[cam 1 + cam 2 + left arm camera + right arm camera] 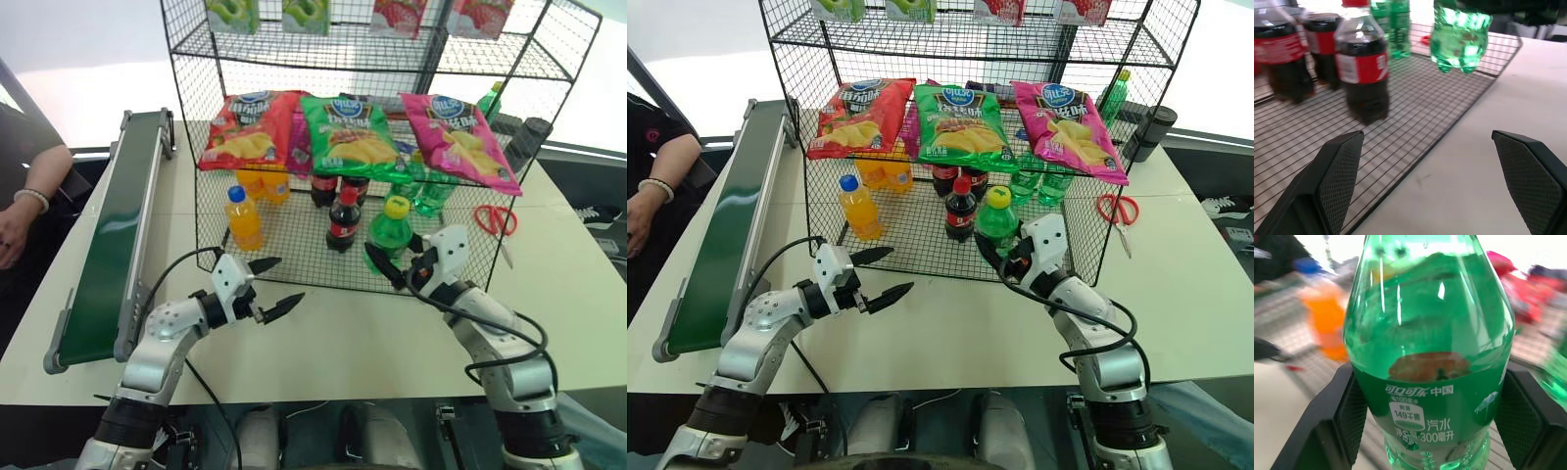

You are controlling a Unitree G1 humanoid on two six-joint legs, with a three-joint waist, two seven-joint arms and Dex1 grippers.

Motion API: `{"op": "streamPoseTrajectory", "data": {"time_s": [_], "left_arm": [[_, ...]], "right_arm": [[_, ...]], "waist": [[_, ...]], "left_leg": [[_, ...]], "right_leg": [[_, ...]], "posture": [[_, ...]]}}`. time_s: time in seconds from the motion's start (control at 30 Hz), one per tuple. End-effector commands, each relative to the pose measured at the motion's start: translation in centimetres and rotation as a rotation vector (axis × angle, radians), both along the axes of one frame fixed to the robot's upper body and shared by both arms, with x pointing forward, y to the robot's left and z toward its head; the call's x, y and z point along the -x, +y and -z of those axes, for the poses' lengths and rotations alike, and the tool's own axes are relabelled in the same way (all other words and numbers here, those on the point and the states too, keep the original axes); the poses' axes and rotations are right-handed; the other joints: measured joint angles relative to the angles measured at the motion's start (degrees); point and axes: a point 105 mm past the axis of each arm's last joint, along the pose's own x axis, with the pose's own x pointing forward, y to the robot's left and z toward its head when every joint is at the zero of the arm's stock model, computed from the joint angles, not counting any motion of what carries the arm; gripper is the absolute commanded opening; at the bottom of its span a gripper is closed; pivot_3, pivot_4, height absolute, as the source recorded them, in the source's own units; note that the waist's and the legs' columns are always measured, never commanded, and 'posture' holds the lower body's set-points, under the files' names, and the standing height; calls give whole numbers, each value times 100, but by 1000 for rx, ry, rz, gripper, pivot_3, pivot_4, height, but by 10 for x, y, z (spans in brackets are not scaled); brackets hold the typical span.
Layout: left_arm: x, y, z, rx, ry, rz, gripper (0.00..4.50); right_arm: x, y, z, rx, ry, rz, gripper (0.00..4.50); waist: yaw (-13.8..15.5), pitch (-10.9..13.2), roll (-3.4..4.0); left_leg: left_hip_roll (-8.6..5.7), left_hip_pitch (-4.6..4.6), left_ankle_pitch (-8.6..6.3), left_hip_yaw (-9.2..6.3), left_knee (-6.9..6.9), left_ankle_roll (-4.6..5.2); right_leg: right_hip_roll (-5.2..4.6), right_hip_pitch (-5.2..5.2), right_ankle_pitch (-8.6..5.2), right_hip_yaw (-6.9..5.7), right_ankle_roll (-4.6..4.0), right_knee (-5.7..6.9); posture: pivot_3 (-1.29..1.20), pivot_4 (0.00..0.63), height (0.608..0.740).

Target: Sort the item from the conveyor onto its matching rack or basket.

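Note:
The green bottle's base (376, 266) hangs above the bottom shelf's mesh (343, 273), so it's too early to let go. From here my right gripper should stay closed on the bottle and move it about 8 cm to the right and about 4 cm down first, until the bottle touches down.
My right gripper (397, 258) is shut on the item, a green soda bottle (390, 233) with a yellow cap. It holds the bottle upright by the label (1425, 406), just above the front of the bottom tier of the black wire rack (289, 240). My left gripper (286, 280) is open with nothing between its fingers (1339, 176). It hangs over the table in front of the rack, left of the bottle. The dark green conveyor (113, 235) runs along the table's left side, and its belt is bare.
On the bottom tier stand an orange bottle (244, 217), cola bottles (343, 217) and more green bottles (428, 192). Chip bags (348, 130) lie on the tier above. Red scissors (496, 217) lie right of the rack. A person's hand (20, 211) rests at the far left.

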Motion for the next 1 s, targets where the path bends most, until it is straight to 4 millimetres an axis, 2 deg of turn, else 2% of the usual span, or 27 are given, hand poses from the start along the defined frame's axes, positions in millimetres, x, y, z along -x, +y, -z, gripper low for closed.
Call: {"op": "streamPoseTrajectory", "data": {"time_s": [0.03, 0.2, 0.43, 0.7, 0.77, 0.8, 1.0], "left_arm": [[3, -5, -18, 35, -74, 7, 4435], [9, -17, -24, 50, -85, 43, 4435], [13, -25, -29, 58, -86, 76, 4435], [12, -25, -31, 55, -88, 80, 4435], [12, -25, -31, 55, -88, 82, 4500], [12, -25, -31, 55, -89, 83, 4500], [13, -26, -31, 49, -88, 92, 4500]], "right_arm": [[-13, -13, -11, 13, -118, 108, 3026], [-37, -35, 4, -43, -107, 276, 3026], [-58, -48, 15, -92, -84, 357, 3026], [-65, -55, 21, -134, -66, 381, 3026], [-65, -55, 21, -135, -64, 377, 4049], [-64, -55, 22, -137, -62, 373, 4374], [-55, -52, 21, -97, -70, 337, 4481]], "waist": [[-6, 0, 1], [-20, 5, 9], [-24, 7, 15], [-23, 6, 22], [-22, 5, 23], [-23, 4, 24], [-19, 1, 28]], "left_leg": [[0, 0, 0, 2, 0, 0], [2, 5, 1, 5, 0, -1], [3, 6, 1, 6, 1, 0], [3, 7, 1, 7, 2, -1], [3, 7, 1, 7, 1, -1], [3, 7, 1, 7, 2, -1], [4, 10, 1, 7, 2, 0]], "right_leg": [[0, 0, 0, 1, 0, 1], [4, -2, 1, 4, 0, 12], [4, -2, 1, 5, -1, 17], [3, 0, 1, 6, 0, 18], [3, 0, 1, 6, 0, 18], [3, 0, 1, 6, 0, 19], [3, 2, 1, 6, 0, 19]], "posture": [[0, 150, 735], [0, 150, 735], [0, 150, 735], [0, 150, 735], [0, 150, 735], [0, 150, 735], [0, 150, 735]]}}
